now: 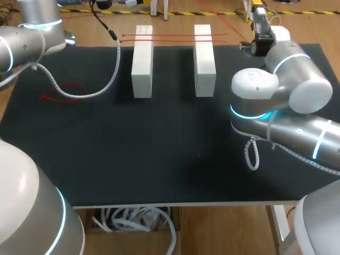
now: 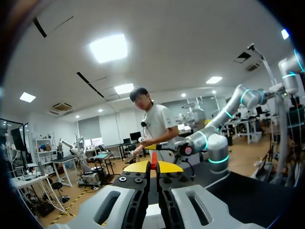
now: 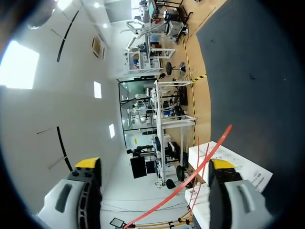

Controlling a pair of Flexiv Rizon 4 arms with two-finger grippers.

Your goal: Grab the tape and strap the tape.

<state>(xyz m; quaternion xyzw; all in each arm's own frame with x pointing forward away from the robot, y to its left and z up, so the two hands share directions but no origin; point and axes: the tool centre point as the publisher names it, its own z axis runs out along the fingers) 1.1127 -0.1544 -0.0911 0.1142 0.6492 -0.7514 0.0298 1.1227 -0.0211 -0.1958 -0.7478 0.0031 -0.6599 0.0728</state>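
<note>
My right gripper grabs the red tape piece [image 3: 177, 190] by its loose end [image 3: 227, 131] next, to strap the tape into a loop.
Red tape [image 1: 175, 36] runs in two lines across the far ends of two white blocks [image 1: 142, 61] [image 1: 204, 59], and a loose red loop [image 1: 65, 94] lies on the black mat at the left. My left gripper [image 2: 153, 168] is shut, with a short end of red tape [image 2: 153, 160] pinched between its yellow tips; it is partly in sight at the top edge of the head view. My right gripper [image 3: 155, 164] stands wide open past the table's far right corner [image 1: 259, 13]. A red strand [image 3: 190, 179] crosses between its fingers without touching either, ahead of the white blocks [image 3: 228, 160].
A white coiled cable [image 1: 109, 79] from my left arm droops over the mat beside the left block. My right arm's elbow [image 1: 287, 85] hangs over the right side of the black table [image 1: 159, 159].
</note>
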